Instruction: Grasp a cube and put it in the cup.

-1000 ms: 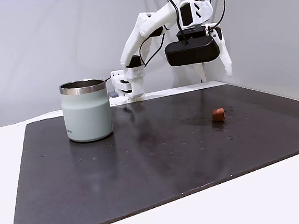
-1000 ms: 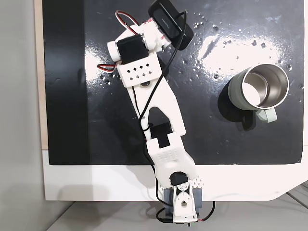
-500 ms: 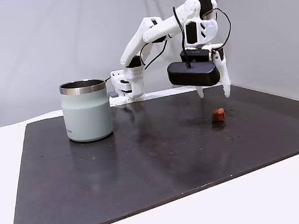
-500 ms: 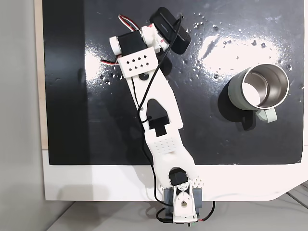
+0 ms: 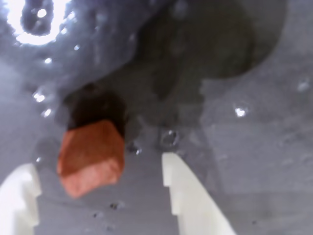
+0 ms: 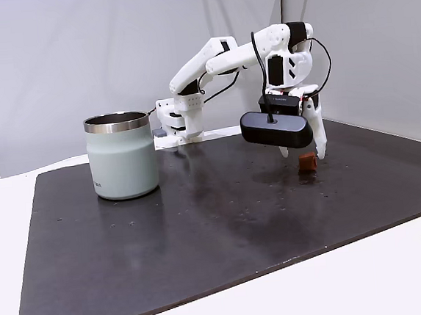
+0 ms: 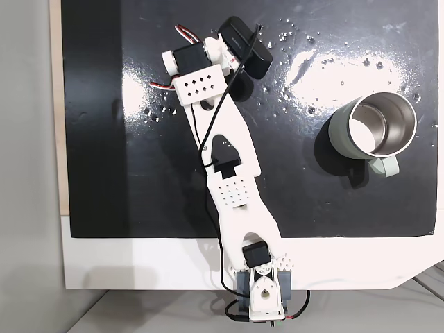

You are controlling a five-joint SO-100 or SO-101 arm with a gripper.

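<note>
Next, my gripper grabs the reddish-orange cube's two opposite sides, to put the cube in the cup.
The cube (image 5: 90,156) is a small reddish-orange block lying on the dark mat. In the wrist view it sits between my two white fingers, nearer the left one. My gripper (image 5: 98,166) is open and lowered around it, and the jaws do not touch the cube. In a fixed view the gripper (image 6: 303,151) hangs low over the mat at the right, with the cube (image 6: 307,161) between its fingertips. The cup (image 6: 122,161), a pale grey-green tumbler with a steel rim, stands upright far to the left. From above, the cup (image 7: 335,135) is at the right.
A black mat (image 6: 202,224) covers most of the white table (image 6: 397,266). A black wrist camera block (image 6: 276,128) hangs just in front of the gripper. The arm's base (image 7: 258,291) sits at the mat's edge. A grey wall stands behind.
The arm has dropped from well above the mat down to it. The open fingers now straddle the cube. Cup and cube have not moved.
</note>
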